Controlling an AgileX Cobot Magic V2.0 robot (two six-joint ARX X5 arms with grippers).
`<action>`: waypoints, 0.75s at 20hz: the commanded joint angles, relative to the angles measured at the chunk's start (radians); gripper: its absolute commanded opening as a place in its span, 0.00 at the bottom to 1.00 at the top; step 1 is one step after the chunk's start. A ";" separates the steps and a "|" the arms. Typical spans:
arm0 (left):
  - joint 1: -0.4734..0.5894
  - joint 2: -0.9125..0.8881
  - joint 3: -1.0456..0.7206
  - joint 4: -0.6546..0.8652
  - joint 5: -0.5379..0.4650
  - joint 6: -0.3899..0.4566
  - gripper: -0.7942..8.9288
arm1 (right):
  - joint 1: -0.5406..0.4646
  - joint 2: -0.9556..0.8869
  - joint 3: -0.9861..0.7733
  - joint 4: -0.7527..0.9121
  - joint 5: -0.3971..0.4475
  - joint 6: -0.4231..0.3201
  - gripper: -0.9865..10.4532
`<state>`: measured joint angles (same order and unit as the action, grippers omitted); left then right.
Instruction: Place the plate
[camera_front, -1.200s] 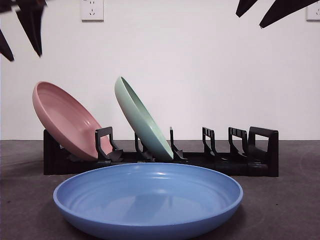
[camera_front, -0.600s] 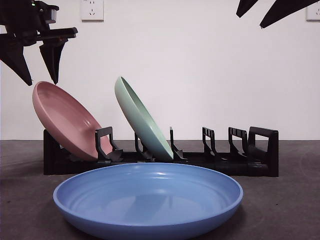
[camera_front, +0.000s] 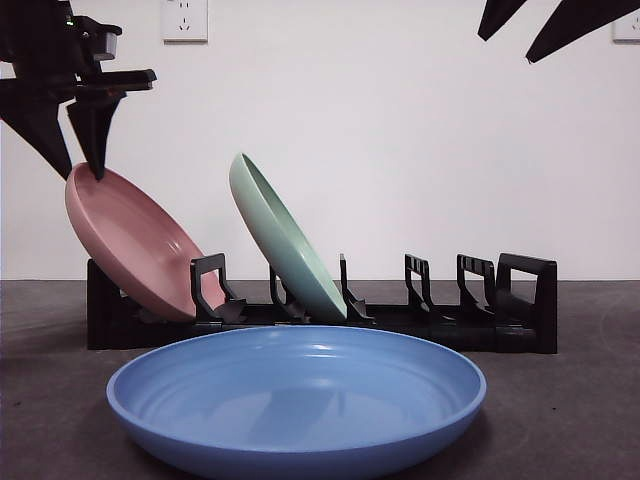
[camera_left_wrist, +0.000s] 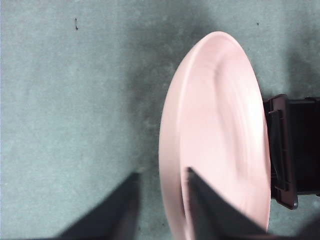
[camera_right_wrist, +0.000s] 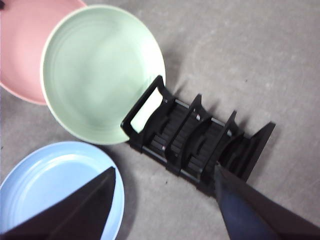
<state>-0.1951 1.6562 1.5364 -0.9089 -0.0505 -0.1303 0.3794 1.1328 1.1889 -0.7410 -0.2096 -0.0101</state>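
The black rack's bars close around the plate's lower edge, so next my left gripper will grab the pink plate (camera_front: 130, 250) by its free upper rim (camera_front: 84, 174).
A pink plate (camera_front: 130, 250) leans in the left end slot of the black rack (camera_front: 480, 310). A green plate (camera_front: 285, 240) leans in a slot to its right. A blue plate (camera_front: 295, 395) lies flat on the table in front of the rack. My left gripper (camera_front: 80, 172) is at the pink plate's top rim. In the left wrist view my left gripper (camera_left_wrist: 162, 172) is partly closed, one jaw on each side of the pink plate's (camera_left_wrist: 220, 130) rim. My right gripper (camera_front: 507, 48) waits open and empty at the top right.
The right wrist view shows my right gripper (camera_right_wrist: 164, 169) high above the rack (camera_right_wrist: 200, 140), the green plate (camera_right_wrist: 100, 70) and the blue plate (camera_right_wrist: 55, 185). Several rack slots right of the green plate hold nothing. A white wall stands behind the rack.
My left gripper has come down from the top left corner to the pink plate's top rim. The plates and the right gripper have stayed put.
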 joint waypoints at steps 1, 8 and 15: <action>-0.003 0.019 0.027 -0.003 -0.005 0.009 0.13 | 0.004 0.008 0.010 -0.011 0.000 0.011 0.36; -0.003 0.018 0.043 -0.046 -0.005 0.006 0.10 | 0.004 0.008 0.010 -0.035 -0.001 0.011 0.36; -0.003 0.018 0.182 -0.179 -0.135 0.011 0.10 | 0.004 0.008 0.010 -0.044 -0.001 0.010 0.36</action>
<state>-0.1951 1.6569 1.6943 -1.0946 -0.1810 -0.1230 0.3794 1.1328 1.1889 -0.7876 -0.2092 -0.0097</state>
